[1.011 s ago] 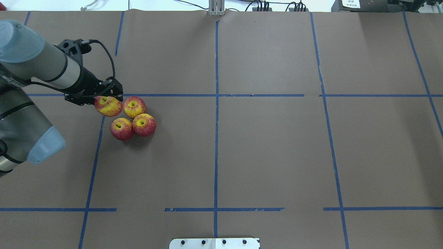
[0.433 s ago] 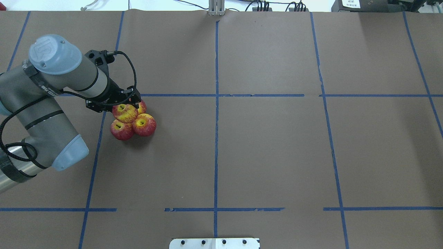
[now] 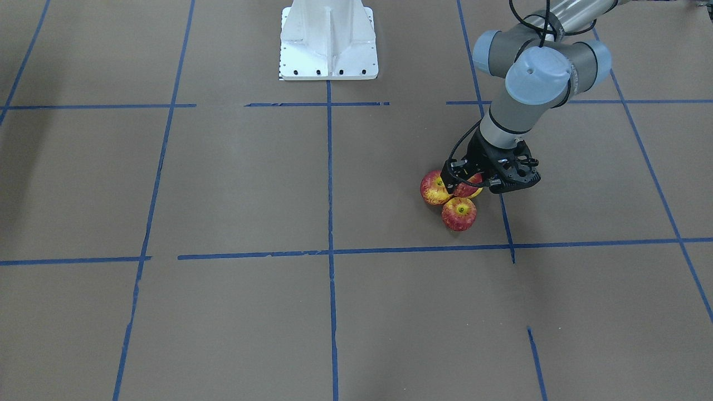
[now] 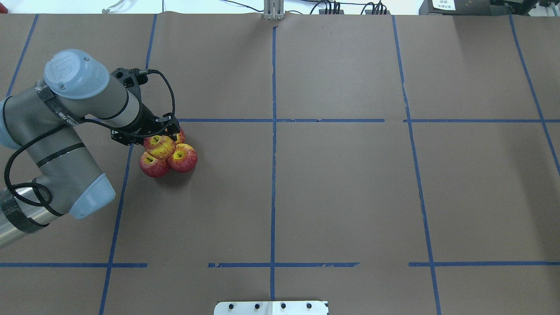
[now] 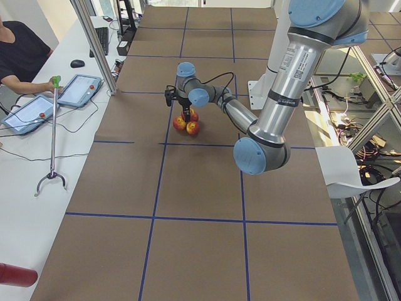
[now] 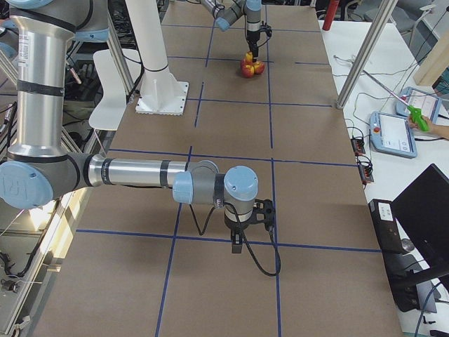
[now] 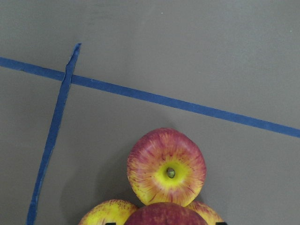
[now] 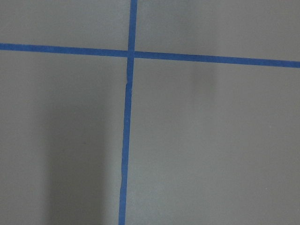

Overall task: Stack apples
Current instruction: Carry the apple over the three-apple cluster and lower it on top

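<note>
The held apple's lower side nests in the hollow among the bunched apples, so the apple is ready for release from my left gripper now.
Three red-and-yellow apples lie bunched on the brown table: a front-left one (image 4: 153, 165), a front-right one (image 4: 183, 158) and a far one (image 4: 180, 135) mostly hidden by my gripper. My left gripper (image 4: 160, 141) is shut on the fourth apple (image 4: 160, 147) and holds it over the middle of the bunch; I cannot tell if it touches them. In the left wrist view the held apple (image 7: 164, 216) shows at the bottom edge, below one table apple (image 7: 166, 166), with parts of the two others at its sides. My right gripper (image 6: 239, 241) shows only in the exterior right view, close up, and I cannot tell its state.
Blue tape lines (image 4: 273, 131) divide the brown paper table into squares. The white robot base plate (image 3: 328, 39) stands at the middle of the robot's side. An operator's tablets (image 5: 78, 89) lie on the side bench beyond the table.
My left gripper has carried its apple to the right and toward the robot, from beside the far apple to over the middle of the three on the table.
</note>
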Action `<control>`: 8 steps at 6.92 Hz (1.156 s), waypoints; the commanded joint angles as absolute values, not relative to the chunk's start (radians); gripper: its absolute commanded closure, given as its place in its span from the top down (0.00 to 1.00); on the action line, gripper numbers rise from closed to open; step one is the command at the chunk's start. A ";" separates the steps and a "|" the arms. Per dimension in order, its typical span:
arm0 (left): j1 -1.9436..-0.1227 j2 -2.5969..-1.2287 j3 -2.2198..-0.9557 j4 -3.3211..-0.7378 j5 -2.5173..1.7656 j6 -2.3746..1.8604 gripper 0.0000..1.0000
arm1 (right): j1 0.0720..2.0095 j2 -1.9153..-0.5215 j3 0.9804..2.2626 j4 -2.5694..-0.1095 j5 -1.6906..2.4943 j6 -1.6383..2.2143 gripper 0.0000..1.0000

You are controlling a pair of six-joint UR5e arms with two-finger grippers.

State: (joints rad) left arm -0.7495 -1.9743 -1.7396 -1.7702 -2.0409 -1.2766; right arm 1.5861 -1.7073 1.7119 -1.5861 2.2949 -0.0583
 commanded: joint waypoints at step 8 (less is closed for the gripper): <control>-0.752 -1.971 -1.755 -1.766 -2.039 -1.267 1.00 | 1.586 -1.707 1.712 -1.585 2.295 -0.058 1.00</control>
State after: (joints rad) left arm -0.7458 -1.9723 -1.7455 -1.7691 -2.0387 -1.2716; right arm 1.5862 -1.7073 1.7119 -1.5850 2.2949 -0.0583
